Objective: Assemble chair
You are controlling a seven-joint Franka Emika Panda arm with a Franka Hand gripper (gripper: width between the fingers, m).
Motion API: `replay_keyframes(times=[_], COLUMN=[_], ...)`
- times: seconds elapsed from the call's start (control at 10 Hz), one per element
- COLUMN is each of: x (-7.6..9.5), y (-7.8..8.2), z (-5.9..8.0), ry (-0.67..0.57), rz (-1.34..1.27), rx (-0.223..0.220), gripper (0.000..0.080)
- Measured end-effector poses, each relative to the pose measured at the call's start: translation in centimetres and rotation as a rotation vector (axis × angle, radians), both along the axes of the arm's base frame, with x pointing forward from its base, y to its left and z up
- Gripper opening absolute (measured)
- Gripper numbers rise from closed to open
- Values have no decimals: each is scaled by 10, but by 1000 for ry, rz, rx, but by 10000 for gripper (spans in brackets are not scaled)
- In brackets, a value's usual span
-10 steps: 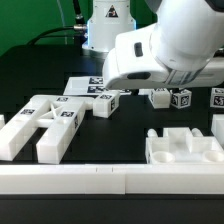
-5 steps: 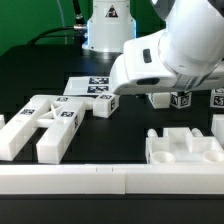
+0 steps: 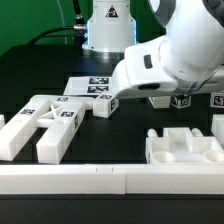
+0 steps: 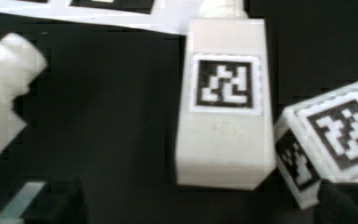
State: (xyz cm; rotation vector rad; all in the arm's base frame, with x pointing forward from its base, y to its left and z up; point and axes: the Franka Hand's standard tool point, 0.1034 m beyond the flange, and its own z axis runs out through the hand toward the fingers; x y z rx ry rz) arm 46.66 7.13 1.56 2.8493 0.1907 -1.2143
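My gripper should next grab the bar by its square end [image 4: 224, 168], so that the bar's rounded tip stays free to fit into the slotted panel.
The chair lies in loose white tagged pieces on the black table. A short bar [image 3: 104, 104] [image 4: 224, 100] lies in the middle, its tag facing up. A piece [image 3: 50, 121] with two long legs lies at the exterior view's left, and a slotted panel [image 3: 185, 148] at the front right. My gripper [image 4: 194, 212] hangs open just above the bar. Its dark fingertips [image 4: 44, 203] stand wide apart on either side of the bar's near end, and nothing is held. In the exterior view the arm's white hand [image 3: 160, 62] hides the fingers.
Small tagged cubes [image 3: 181, 99] [image 4: 341, 130] sit right beside the bar. The marker board [image 3: 93, 86] [image 4: 105, 10] lies behind it. A long white rail [image 3: 110, 181] runs along the table's front edge. Another white piece [image 4: 5, 85] lies on the bar's other side.
The hand has come down lower over the bar and the cubes, covering more of them. The jaws stay wide open and no piece has moved.
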Motion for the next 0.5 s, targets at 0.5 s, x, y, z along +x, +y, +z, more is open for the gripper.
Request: replay_keyframes(times=[0.5], x=[-19], y=[6], z=[-9], ry=[31], rz=[15], rx=[5], gripper=[649])
